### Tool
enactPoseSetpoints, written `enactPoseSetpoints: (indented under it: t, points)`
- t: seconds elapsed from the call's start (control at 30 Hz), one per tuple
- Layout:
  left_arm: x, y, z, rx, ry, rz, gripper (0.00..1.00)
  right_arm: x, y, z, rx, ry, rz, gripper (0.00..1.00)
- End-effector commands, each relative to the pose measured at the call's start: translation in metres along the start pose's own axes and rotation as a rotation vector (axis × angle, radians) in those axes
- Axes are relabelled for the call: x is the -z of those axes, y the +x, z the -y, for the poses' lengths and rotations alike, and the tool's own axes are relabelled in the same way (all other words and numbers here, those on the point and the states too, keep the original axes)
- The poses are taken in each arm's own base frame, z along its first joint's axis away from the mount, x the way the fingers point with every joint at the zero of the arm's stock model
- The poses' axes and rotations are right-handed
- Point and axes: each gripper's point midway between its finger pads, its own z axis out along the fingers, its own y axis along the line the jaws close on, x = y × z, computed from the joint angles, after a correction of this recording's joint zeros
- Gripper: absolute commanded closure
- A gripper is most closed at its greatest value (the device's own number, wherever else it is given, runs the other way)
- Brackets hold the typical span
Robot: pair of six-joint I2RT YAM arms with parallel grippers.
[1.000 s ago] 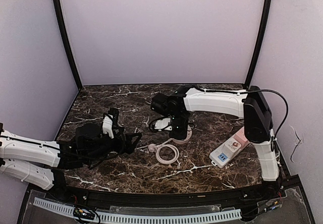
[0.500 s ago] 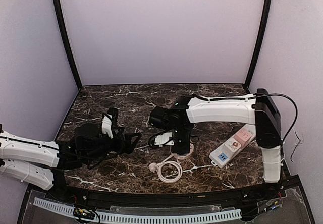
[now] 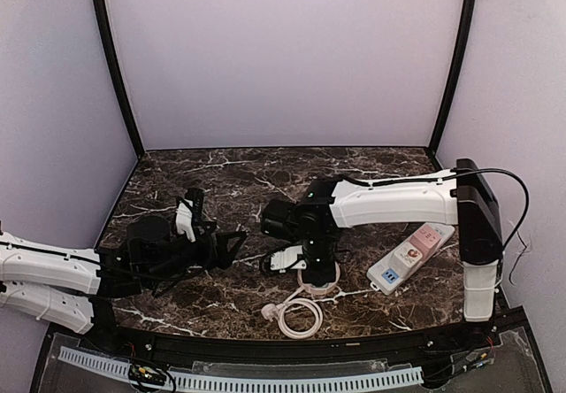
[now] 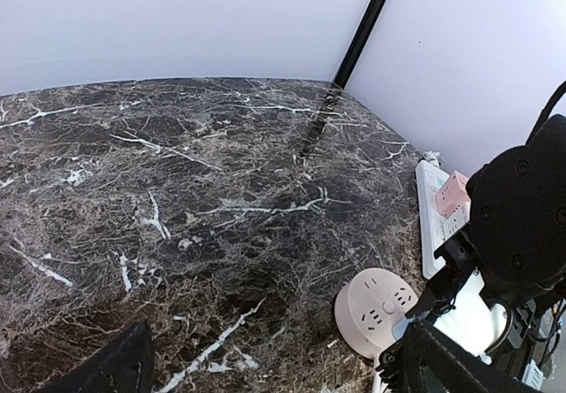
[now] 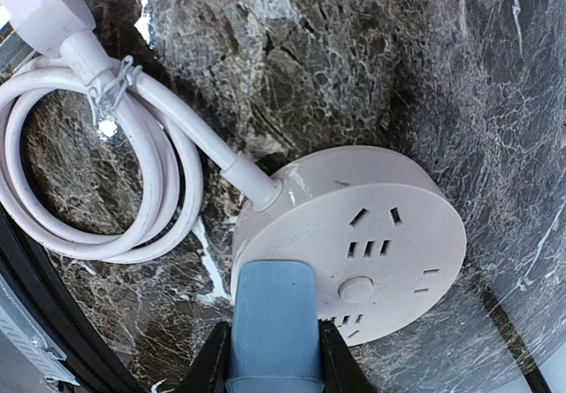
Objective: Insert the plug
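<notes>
I need to open my right gripper. The end of the light-blue plug is against the socket's top face by the socket's rim, so the plug would rest on the socket.
My right gripper (image 5: pixel 272 350) is shut on a light-blue plug (image 5: pixel 272 309). The plug overlaps the near rim of a round white socket (image 5: pixel 371 234); its prongs are hidden. In the top view the right gripper (image 3: pixel 313 258) hangs over the same socket (image 3: pixel 324 278) at mid-table. A white cord coil (image 5: pixel 106 189) runs from the socket and ends in a white plug (image 5: pixel 40 3). To the left, my left gripper (image 3: pixel 232 244) stands open and empty, its fingers (image 4: pixel 115 371) framing bare marble, with the round socket (image 4: pixel 376 309) ahead on the right.
A white power strip (image 3: pixel 409 257) with a pink adapter (image 3: pixel 423 242) lies at the right. The cord coil (image 3: pixel 301 315) sits close to the table's front edge (image 3: pixel 292 344). Black frame posts (image 3: pixel 115 65) and pale walls close in the marble table.
The right gripper has moved toward the front edge. The round socket and its cord coil have shifted the same way with it. The left arm has barely moved.
</notes>
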Motion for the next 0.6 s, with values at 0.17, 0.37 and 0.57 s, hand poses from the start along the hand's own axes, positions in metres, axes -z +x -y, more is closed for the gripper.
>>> enactPoseSetpoints:
  t: [0.17, 0.37, 0.57]
  points:
    - [0.004, 0.005, -0.005, -0.004, -0.013, -0.006, 0.02, -0.011, -0.013, 0.003, -0.004, 0.027, 0.002, 0.69]
    - [0.004, 0.004, -0.006, -0.003, -0.016, -0.002, 0.02, -0.002, -0.011, 0.015, -0.019, 0.105, 0.010, 0.12]
    - [0.005, 0.005, -0.007, -0.005, -0.023, -0.002, 0.02, 0.022, -0.016, 0.020, -0.022, 0.158, 0.065, 0.01]
